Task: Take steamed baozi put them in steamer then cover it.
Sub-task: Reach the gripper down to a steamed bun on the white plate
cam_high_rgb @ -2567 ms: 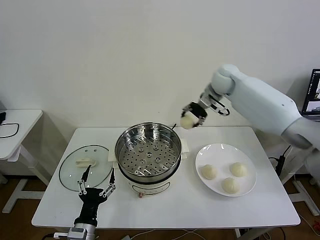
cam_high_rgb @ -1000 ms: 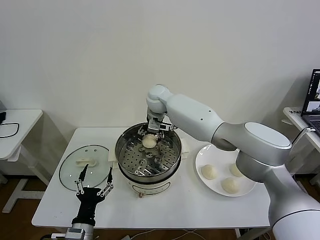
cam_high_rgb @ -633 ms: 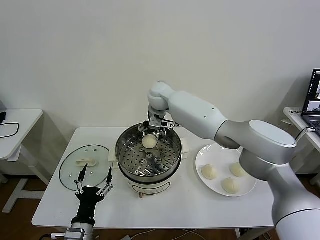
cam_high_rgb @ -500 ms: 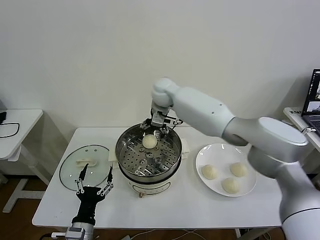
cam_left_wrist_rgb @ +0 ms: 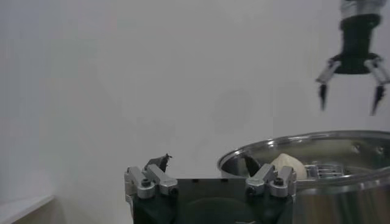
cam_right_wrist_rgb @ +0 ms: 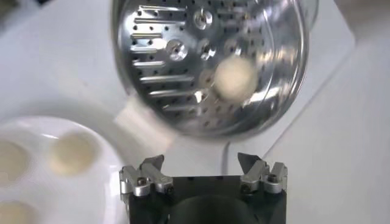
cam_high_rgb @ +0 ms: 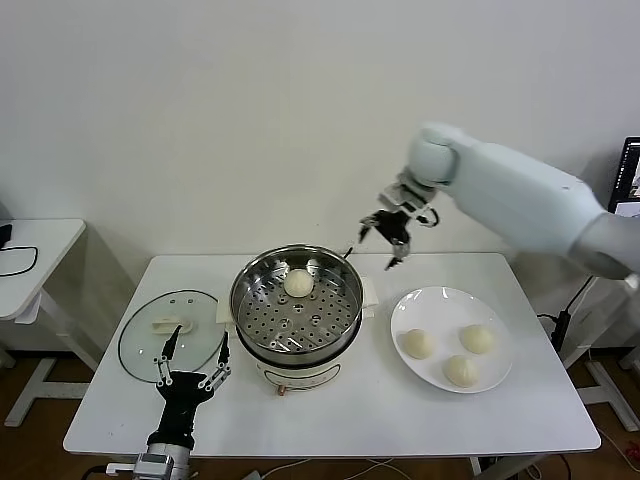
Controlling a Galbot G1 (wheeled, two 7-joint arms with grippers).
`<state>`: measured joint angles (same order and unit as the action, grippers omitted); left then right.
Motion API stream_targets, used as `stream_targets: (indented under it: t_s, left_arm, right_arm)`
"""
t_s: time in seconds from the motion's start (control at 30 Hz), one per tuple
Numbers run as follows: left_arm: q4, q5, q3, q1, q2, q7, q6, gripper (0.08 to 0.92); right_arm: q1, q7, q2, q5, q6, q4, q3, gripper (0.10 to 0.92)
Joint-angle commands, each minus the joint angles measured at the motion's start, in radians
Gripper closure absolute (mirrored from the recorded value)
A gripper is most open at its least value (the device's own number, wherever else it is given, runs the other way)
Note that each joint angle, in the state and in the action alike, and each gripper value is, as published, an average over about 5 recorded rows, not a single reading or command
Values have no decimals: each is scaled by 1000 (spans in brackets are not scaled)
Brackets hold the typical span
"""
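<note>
Next, my right gripper takes hold of the baozi nearest the steamer (cam_high_rgb: 419, 344) on the plate by its rounded sides to fill the steamer (cam_high_rgb: 262, 330).
One cream-white baozi (cam_high_rgb: 298, 283) lies on the perforated tray at the back of the steel steamer (cam_high_rgb: 262, 330); it also shows in the right wrist view (cam_right_wrist_rgb: 234, 78) and the left wrist view (cam_left_wrist_rgb: 286, 165). Three more baozi (cam_high_rgb: 418, 343) (cam_high_rgb: 477, 338) (cam_high_rgb: 461, 371) lie on the white plate (cam_high_rgb: 432, 302) at the right. My right gripper (cam_high_rgb: 389, 238) is open and empty, in the air behind the table between the steamer and the plate. My left gripper (cam_high_rgb: 190, 366) is open and empty at the table's front left edge, near the lid.
The clear glass lid (cam_high_rgb: 140, 340) with a white handle lies flat on the table left of the steamer. A white side table (cam_high_rgb: 30, 250) stands at the far left. A laptop edge (cam_high_rgb: 630, 180) shows at the far right.
My right gripper let go of the baozi in the steamer, then rose and moved right, away from the pot. The left arm barely moved.
</note>
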<state>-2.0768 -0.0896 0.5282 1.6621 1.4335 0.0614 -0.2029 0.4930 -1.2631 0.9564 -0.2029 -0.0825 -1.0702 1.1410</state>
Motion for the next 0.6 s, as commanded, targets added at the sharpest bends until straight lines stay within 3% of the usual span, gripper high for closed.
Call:
stream_targets:
  t_s: [0.03, 0.6]
  left_arm:
    - [3, -1, 1, 1, 2, 0, -4, 177]
    - [8, -1, 6, 2, 7, 1, -9, 177]
  right_arm:
    - [-69, 56, -148, -147, 177, -30, 138, 203]
    - [-264, 146, -117, -59, 182, 0, 80, 203]
